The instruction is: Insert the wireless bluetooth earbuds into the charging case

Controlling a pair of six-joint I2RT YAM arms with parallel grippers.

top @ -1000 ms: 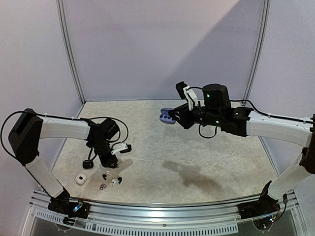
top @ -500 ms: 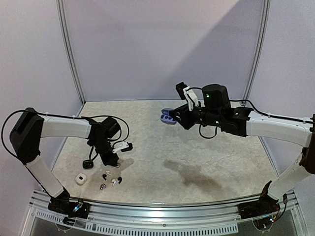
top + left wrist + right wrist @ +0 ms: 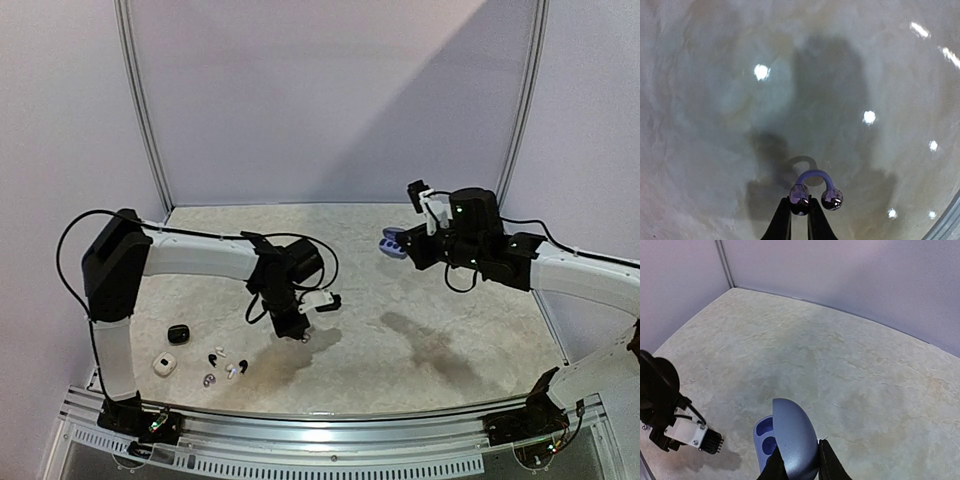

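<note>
The earbud hangs above its shadow and would fall onto empty table if my left gripper released it now. My left gripper should keep holding it and move about 9 cm to the right and about 2 cm back toward my base first, then let go of it.
My left gripper (image 3: 799,202) is shut on one ball of a lavender clip-style earbud (image 3: 813,175), held just above the table. In the top view it (image 3: 298,332) hangs over the table's middle left. My right gripper (image 3: 799,456) is shut on an open lavender charging case (image 3: 794,437), its lid up and two empty sockets (image 3: 765,432) showing. In the top view the case (image 3: 390,243) is held in the air at the back right. Several other earbuds (image 3: 225,364) lie near the front left.
A black case (image 3: 178,333) and a white case (image 3: 164,365) lie at the front left by the loose earbuds. The left arm's wrist (image 3: 685,432) shows at the left of the right wrist view. Walls stand at the back and sides.
My left arm has moved right from the earbud cluster to the table's middle with the lavender earbud. My right arm has moved the open case to the right.
</note>
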